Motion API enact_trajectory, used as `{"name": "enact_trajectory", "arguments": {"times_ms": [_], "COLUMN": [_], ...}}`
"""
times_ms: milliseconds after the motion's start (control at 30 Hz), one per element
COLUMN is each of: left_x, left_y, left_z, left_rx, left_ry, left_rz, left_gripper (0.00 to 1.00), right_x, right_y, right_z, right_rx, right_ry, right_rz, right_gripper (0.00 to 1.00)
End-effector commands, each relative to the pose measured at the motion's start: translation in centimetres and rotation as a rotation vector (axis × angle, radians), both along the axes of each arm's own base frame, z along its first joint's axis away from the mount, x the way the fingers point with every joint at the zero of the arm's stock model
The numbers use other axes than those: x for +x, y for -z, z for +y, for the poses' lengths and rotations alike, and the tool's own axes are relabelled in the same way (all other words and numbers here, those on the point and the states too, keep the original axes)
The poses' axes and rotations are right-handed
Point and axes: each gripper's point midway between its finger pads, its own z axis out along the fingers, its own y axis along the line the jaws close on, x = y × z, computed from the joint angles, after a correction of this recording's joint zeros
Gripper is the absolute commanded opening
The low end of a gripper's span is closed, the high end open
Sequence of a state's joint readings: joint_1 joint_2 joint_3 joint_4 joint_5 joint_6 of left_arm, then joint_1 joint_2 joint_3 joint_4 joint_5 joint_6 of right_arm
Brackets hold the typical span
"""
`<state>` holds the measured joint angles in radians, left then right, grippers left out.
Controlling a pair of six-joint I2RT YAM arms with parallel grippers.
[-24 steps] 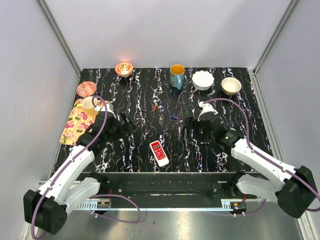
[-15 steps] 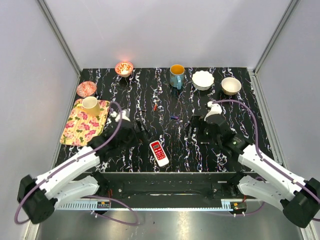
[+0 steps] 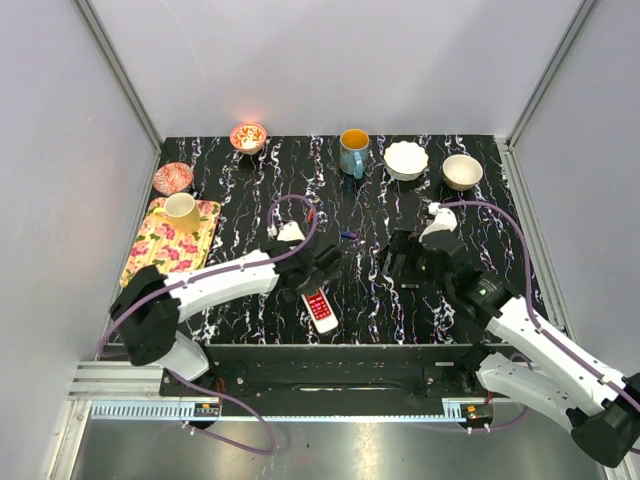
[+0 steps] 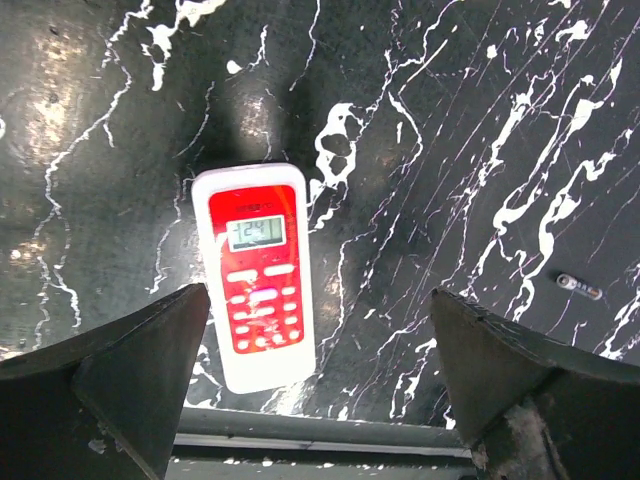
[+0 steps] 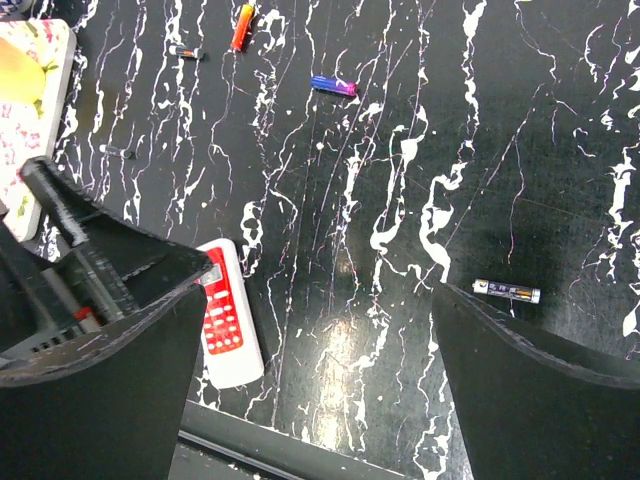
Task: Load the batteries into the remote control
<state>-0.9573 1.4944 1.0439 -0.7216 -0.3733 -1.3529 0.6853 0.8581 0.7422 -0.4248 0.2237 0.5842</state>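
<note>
The remote control's back stays free for batteries: my left gripper will reach and grab its long sides beside the buttons.
The remote control (image 3: 320,310) lies face up near the table's front edge, its red button face and pale display (image 4: 257,275) showing. My left gripper (image 3: 322,264) hovers just above and behind it, open, with the remote by the left finger (image 4: 140,370) and nothing held (image 4: 315,340). My right gripper (image 3: 400,258) is open and empty (image 5: 315,330) over bare table to the right. Loose batteries lie apart: a reddish-orange one (image 5: 241,13), a dark one (image 5: 185,51), a bluish one (image 5: 333,85) (image 3: 347,236), and a dark one (image 5: 507,291) by the right finger.
A floral tray (image 3: 160,250) with a yellow cup (image 3: 181,210) sits at the left. Along the back stand two red bowls (image 3: 248,135) (image 3: 173,177), a teal mug (image 3: 353,150), a white bowl (image 3: 406,160) and a beige bowl (image 3: 462,171). A metal rail (image 4: 320,432) runs just in front of the remote.
My left arm has swung right from beside the tray to over the remote, still open. The right arm has drifted slightly right.
</note>
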Motion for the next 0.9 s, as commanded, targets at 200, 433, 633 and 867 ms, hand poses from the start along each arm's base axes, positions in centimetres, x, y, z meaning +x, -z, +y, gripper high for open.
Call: {"name": "enact_trajectory", "arguments": {"times_ms": [200,433,633,867], "left_x": [0.5,0.0,0.0,0.0], "left_y": [1.3,3.0,4.6,5.7], "left_z": [-1.0,-1.3,-0.9,-0.2], "left_rx": [0.043,0.052,0.076,0.074], "left_ry": [-0.056,0.010,0.029,0.027], "left_rz": [0.052,0.097,0.141,0.160], "left_gripper": [0.96,0.94,0.89,0.84], "right_x": [-0.8,-0.8,-0.9,-0.8], "right_y": [-0.3,-0.1,-0.1,-0.1], "right_z": [-0.3,-0.3,0.0,0.0], "right_rx": [0.036,0.024,0.034,0.036], "right_ry": [0.004,-0.003,-0.014,-0.010], "right_rz": [-0.006,-0.005,0.002,0.001], "right_gripper": [1.00,1.00,1.00,1.00]}}
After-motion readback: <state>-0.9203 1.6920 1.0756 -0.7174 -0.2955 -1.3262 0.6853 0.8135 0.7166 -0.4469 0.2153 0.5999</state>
